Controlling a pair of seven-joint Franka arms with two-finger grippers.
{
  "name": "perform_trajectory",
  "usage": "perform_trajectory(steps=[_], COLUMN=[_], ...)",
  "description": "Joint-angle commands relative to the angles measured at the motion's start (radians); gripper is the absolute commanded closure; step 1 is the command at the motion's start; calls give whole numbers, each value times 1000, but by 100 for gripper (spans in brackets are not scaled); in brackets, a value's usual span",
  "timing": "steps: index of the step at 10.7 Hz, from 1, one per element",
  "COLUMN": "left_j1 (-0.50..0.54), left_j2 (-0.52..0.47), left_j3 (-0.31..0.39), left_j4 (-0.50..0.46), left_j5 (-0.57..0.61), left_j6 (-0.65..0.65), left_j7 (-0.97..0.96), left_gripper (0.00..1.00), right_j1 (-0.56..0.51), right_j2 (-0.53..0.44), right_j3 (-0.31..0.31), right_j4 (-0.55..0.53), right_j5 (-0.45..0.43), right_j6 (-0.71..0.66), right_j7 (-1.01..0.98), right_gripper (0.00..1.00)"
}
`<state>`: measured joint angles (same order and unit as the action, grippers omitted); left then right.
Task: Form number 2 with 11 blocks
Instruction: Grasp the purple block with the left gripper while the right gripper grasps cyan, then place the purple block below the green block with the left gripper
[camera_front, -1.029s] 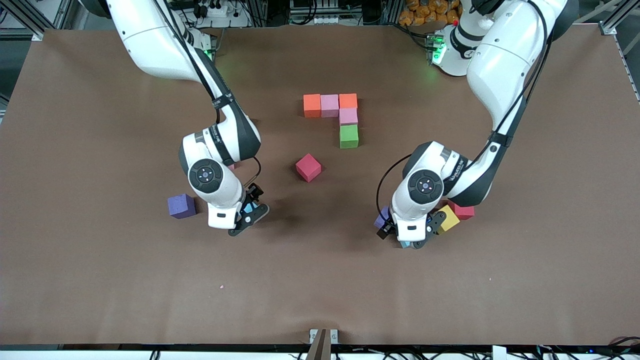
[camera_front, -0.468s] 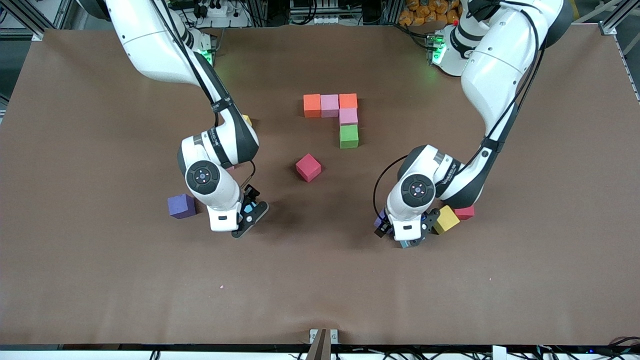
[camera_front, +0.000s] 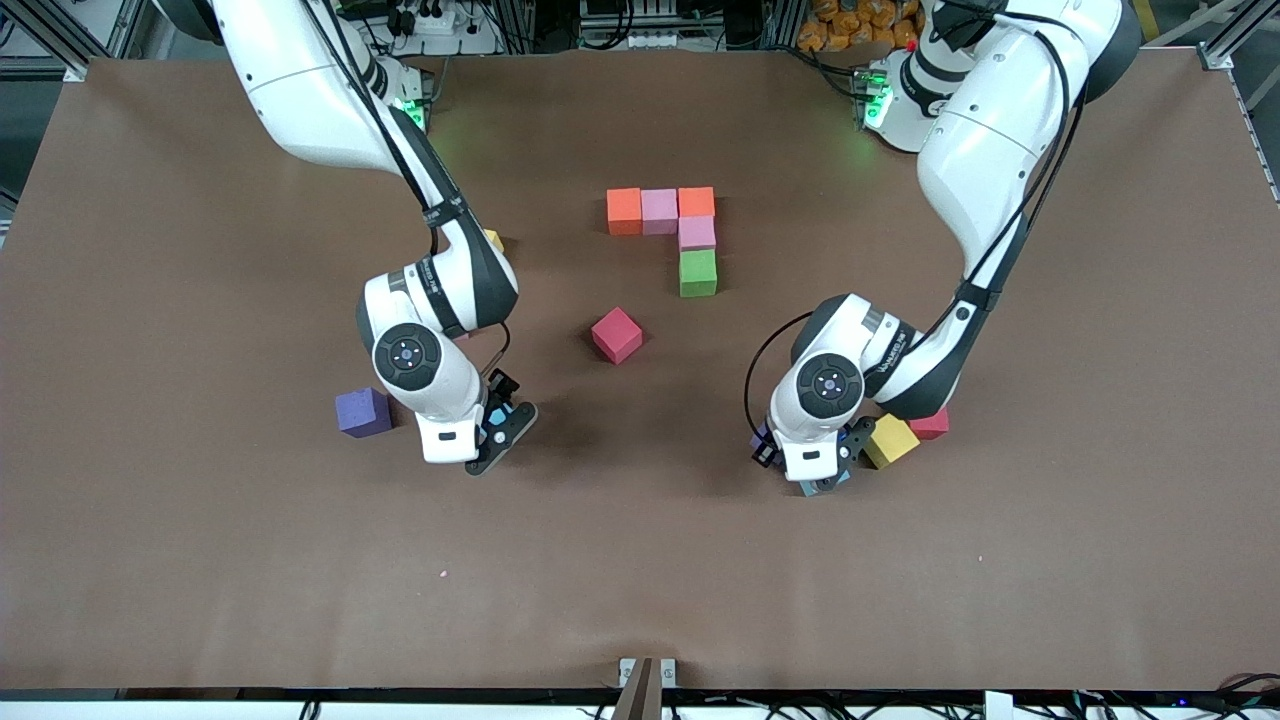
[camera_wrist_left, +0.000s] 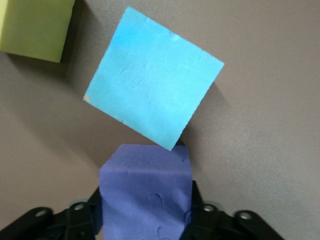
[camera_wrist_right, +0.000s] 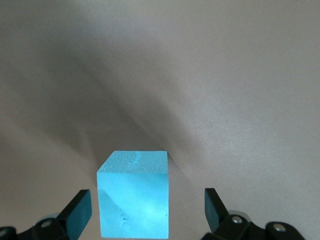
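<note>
My right gripper should go down farther before it closes on the block. Its fingers stop above the light blue block's top.
Five blocks form an angled row: orange, pink, orange, pink, green. My left gripper is down at the table, shut on a purple block. A light blue block touches that purple block with one corner, and a yellow block lies close by. My right gripper is open. Its fingers stand on either side of another light blue block, with gaps on both sides.
A red block lies loose, nearer the front camera than the green one. Another purple block sits beside the right hand. A yellow block and a red block lie beside the left hand. A yellow block's corner peeks from under the right arm.
The left hand has shifted a little toward the right arm's end and its fingers have closed on the purple block. The right arm has hardly moved.
</note>
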<state>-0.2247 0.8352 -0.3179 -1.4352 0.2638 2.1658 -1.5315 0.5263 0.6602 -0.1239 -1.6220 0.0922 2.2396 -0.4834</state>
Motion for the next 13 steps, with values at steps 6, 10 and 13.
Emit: perform_trajectory(steps=[6,10,13], left_j1=[-97,-116,-117], left_j2=[-60,-70,-109], left_j3=[-7,-119,-203], left_j4=[-14,-19,-79], left_j5=[-17,-17,-15], left_j6=[-61,-93,-113], left_j7=[-411,-698,-902], left_gripper=[83,84,87], right_j1=[-9,-6,-9], right_j2=[-7,-1,-1], right_j3=[15,16,16], right_j4=[-91,-111,-114], right_j5=[0,1,1], right_j6=[95,138,143], right_j7=[-12,-11,-11], right_gripper=[0,0,0])
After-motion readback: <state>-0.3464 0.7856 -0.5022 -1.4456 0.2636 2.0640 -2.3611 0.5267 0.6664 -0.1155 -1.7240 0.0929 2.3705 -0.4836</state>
